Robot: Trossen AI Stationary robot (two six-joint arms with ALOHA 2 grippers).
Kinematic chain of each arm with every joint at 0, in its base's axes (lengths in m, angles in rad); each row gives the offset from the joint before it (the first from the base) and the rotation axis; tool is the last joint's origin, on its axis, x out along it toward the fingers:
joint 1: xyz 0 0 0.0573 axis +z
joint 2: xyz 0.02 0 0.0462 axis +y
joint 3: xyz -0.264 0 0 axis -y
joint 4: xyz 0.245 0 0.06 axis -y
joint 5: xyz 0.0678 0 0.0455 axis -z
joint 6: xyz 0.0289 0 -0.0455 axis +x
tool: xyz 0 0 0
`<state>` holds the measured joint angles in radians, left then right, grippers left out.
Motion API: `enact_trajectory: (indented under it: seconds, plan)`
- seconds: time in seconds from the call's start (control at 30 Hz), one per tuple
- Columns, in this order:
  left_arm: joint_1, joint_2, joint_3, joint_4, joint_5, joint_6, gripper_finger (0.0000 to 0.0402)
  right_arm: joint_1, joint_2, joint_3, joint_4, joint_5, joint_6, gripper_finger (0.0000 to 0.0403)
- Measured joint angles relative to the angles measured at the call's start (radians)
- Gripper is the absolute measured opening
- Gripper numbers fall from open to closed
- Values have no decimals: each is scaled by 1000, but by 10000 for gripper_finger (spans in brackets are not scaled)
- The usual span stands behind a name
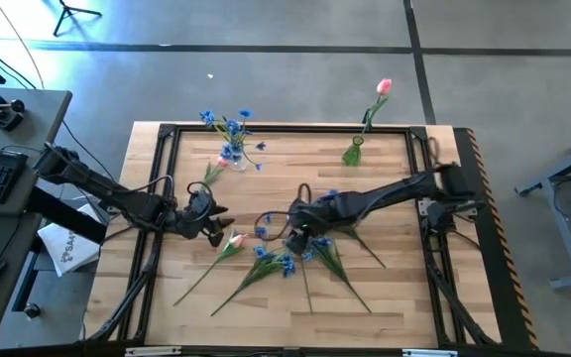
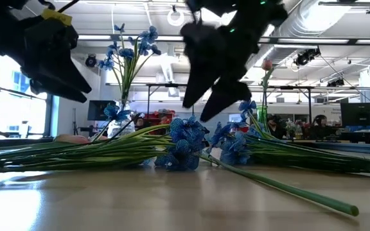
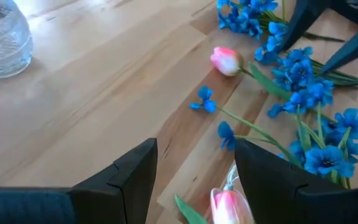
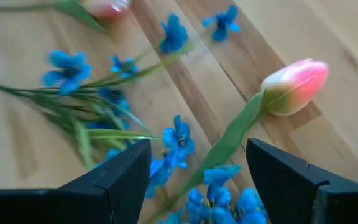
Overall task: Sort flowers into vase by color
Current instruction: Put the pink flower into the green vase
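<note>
The pink tulip is to be sorted, so my right gripper should next take hold of its stem below the bud.
Several blue-blossomed flowers [image 1: 284, 262] and pink tulips lie flat on the table's middle, stems fanning toward the near edge. One tulip bud [image 1: 234, 241] lies between my grippers. My left gripper [image 1: 218, 230] hovers open just left of it; in the left wrist view [image 3: 194, 171] a tulip bud [image 3: 229, 205] lies below its fingers and another [image 3: 227, 60] farther off. My right gripper [image 1: 295, 241] hangs open above the blue blossoms [image 4: 179, 140], with a tulip bud [image 4: 294, 87] ahead of it. In the low view both grippers stand clear above the flowers [image 2: 182, 144].
A clear glass vase [image 1: 231, 156] with blue flowers stands at the far left of the table, also in the left wrist view [image 3: 2, 34]. A green vase [image 1: 353, 152] with one pink tulip stands at the far right. Bare wood lies between vases and loose flowers.
</note>
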<state>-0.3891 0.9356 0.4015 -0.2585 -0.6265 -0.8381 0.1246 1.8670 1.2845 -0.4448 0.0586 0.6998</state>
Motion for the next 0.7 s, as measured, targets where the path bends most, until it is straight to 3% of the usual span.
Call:
enact_trajectory:
  seconds: [0.27,0.7]
  plan:
    - [-55,77,0,70,-42,-15,201,-7,187,194,-207,38,2,226]
    - [-59,175,0,115,-44,-15,201,-66,237,211,-226,-4,-52,75]
